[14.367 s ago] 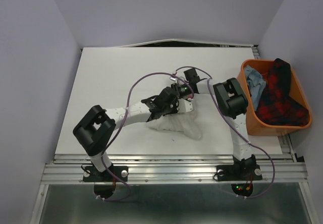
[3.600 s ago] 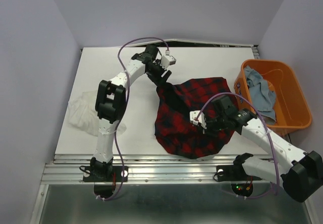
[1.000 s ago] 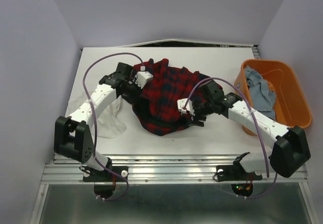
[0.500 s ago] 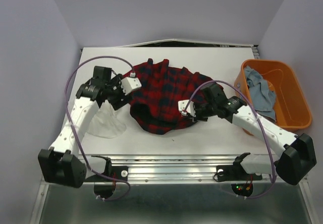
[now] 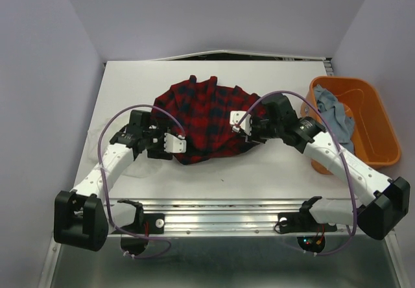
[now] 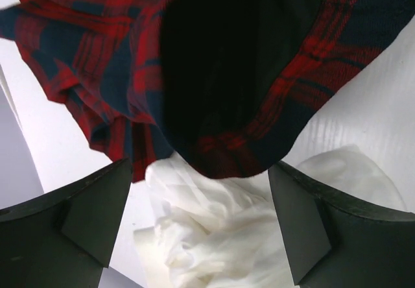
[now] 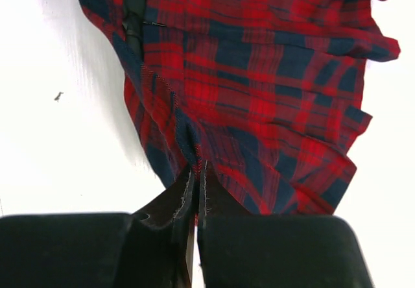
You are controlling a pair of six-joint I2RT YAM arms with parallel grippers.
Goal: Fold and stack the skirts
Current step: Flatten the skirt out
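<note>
My left gripper picks up the plaid skirt (image 5: pixel 202 116) by its near hem edge (image 5: pixel 187 161) next, to spread it for folding. That hem edge lies opposite my right gripper's pinch.
The red-and-black plaid skirt (image 5: pixel 202 116) lies bunched at the table's middle. My left gripper (image 5: pixel 171 142) hovers open at its near left edge, holding nothing. In the left wrist view the plaid hem (image 6: pixel 227 74) overlaps the crumpled thin white skirt (image 6: pixel 220 229), which lies between my open left gripper's (image 6: pixel 200 169) fingers. My right gripper (image 5: pixel 245 127) is shut on the plaid skirt's right edge; the right wrist view shows the right gripper (image 7: pixel 198 169) pinching a fold of plaid cloth (image 7: pixel 259 74). The light blue denim skirt (image 5: pixel 329 109) sits in the tub.
The orange plastic tub (image 5: pixel 382 142) stands at the table's right edge, close to my right arm. A bit of white cloth (image 5: pixel 91 146) shows past the left arm near the table's left edge. Purple cables loop above both arms.
My left gripper has opened, let go of the white skirt and moved to the left. My right gripper has shut on the plaid edge and moved it out of the tub.
</note>
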